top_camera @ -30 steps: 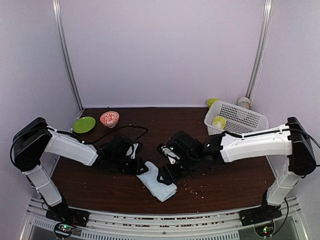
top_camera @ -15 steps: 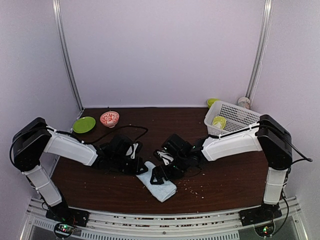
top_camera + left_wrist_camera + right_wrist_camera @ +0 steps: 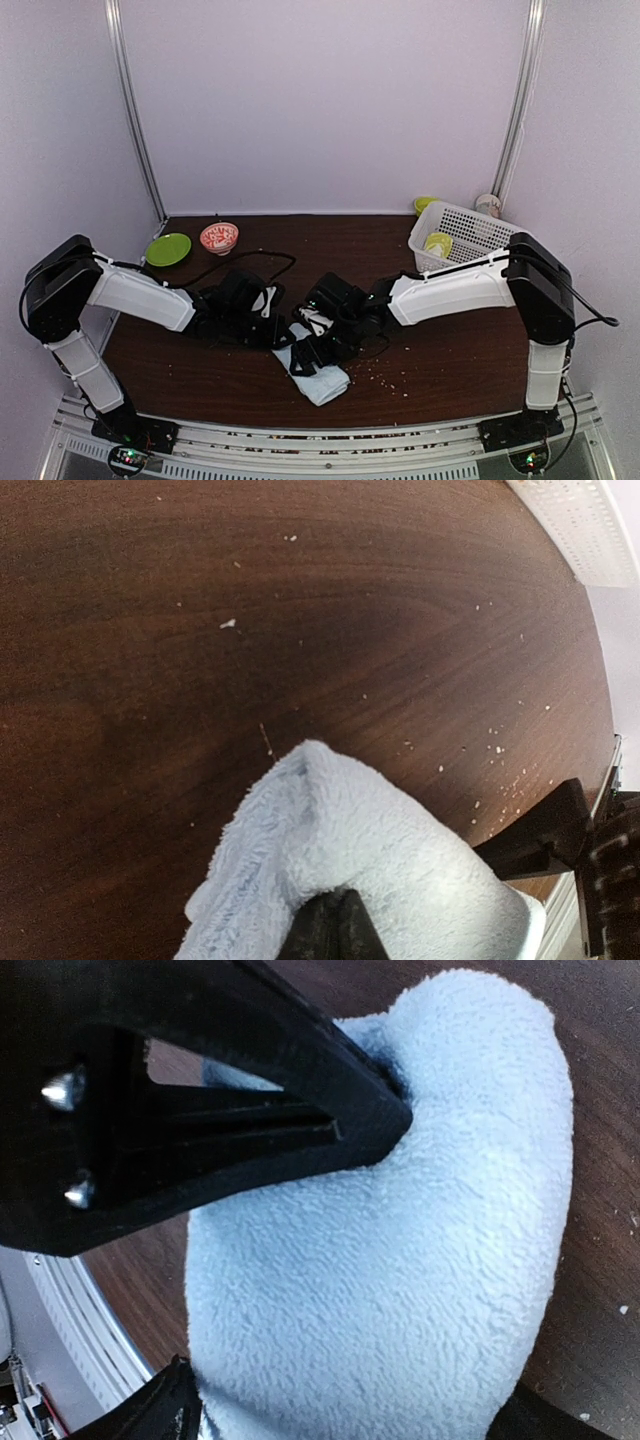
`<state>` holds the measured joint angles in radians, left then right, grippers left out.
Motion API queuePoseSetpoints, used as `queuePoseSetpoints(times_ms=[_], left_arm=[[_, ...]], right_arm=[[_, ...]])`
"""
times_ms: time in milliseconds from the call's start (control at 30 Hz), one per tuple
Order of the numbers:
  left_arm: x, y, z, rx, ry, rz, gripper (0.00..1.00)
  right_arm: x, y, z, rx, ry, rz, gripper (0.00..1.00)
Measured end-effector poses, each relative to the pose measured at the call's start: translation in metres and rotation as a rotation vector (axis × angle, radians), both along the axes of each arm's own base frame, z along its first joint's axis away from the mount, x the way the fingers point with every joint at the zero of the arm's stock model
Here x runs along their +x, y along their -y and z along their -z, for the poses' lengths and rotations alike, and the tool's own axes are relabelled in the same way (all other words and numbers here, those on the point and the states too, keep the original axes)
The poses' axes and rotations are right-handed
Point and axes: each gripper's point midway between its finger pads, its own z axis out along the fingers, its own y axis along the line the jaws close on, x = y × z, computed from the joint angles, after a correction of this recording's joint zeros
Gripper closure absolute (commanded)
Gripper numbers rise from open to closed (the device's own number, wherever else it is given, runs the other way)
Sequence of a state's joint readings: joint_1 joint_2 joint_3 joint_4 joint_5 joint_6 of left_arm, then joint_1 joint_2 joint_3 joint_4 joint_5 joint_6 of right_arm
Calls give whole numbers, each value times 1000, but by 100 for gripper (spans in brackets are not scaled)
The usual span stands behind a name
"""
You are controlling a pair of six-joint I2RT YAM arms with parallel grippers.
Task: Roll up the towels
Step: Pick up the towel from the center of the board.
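The right gripper grabs the pale blue towel around both sides of its roll [image 3: 314, 370] [image 3: 348, 1385] next, to keep it rolled when moved.
A pale blue towel [image 3: 320, 376] lies partly rolled on the dark wooden table [image 3: 450, 345], near its front edge. In the left wrist view the towel [image 3: 370, 860] folds up over my left gripper [image 3: 335, 932], which is shut on its edge. My left gripper [image 3: 279, 334] sits at the towel's far left end in the top view. My right gripper [image 3: 308, 352] is over the roll beside it. In the right wrist view the towel [image 3: 400, 1260] fills the space between the right gripper's [image 3: 340, 1422] wide-open jaws. One right fingertip [image 3: 155, 1415] shows at the lower left.
A green plate [image 3: 168, 248] and a red-patterned bowl [image 3: 219, 237] sit at the back left. A white basket [image 3: 480, 240] holding a green cup [image 3: 438, 243] stands at the back right, with a white cup [image 3: 488, 205] behind it. Crumbs [image 3: 388, 376] dot the table.
My right arm has swung left over the towel roll and its jaws have stayed wide open. The left arm has stayed put, still pinching the towel.
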<state>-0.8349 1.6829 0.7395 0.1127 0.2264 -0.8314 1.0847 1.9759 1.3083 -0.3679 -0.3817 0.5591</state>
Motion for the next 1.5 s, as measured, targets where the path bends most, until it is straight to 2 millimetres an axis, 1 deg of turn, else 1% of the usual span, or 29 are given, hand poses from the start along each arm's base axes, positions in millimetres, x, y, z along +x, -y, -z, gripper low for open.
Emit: queuePoseSetpoints(times_ms=[67, 333, 433, 533, 633, 700, 767, 867, 1067, 1133, 1267, 1300, 1400, 1500], left_arm=[[0, 0, 0, 0, 0, 1, 96], [0, 1, 0, 0, 5, 0, 96], [0, 1, -1, 0, 6, 0, 96], [0, 1, -1, 0, 7, -1, 96], [-1, 0, -2, 1, 7, -2, 95], [-1, -1, -3, 2, 8, -4, 92], [-3, -4, -4, 3, 6, -8, 89], [-7, -10, -7, 12, 0, -21, 82], [-16, -25, -17, 39, -9, -32, 60], [-19, -30, -23, 48, -7, -34, 54], [-26, -42, -32, 78, -6, -41, 42], [-27, -46, -34, 88, -4, -46, 40], [-29, -58, -44, 117, 12, -69, 32], [-27, -69, -65, 129, 54, -105, 28]], right_arm=[[0, 1, 5, -37, 14, 0, 10], [1, -1, 13, -165, 91, 17, 13], [3, -1, 16, -198, 121, 32, 15], [2, -1, 18, -224, 141, 42, 22], [5, 0, 21, -252, 165, 57, 33], [6, -2, 23, -260, 173, 59, 40], [7, -4, 24, -262, 178, 59, 47], [7, -8, 26, -264, 179, 61, 54], [3, -13, 31, -270, 175, 50, 71], [3, -15, 30, -268, 179, 50, 78], [3, -15, 28, -258, 188, 55, 97], [3, -15, 27, -253, 190, 56, 100], [3, -15, 25, -230, 197, 63, 100], [3, -14, 23, -212, 202, 66, 100]])
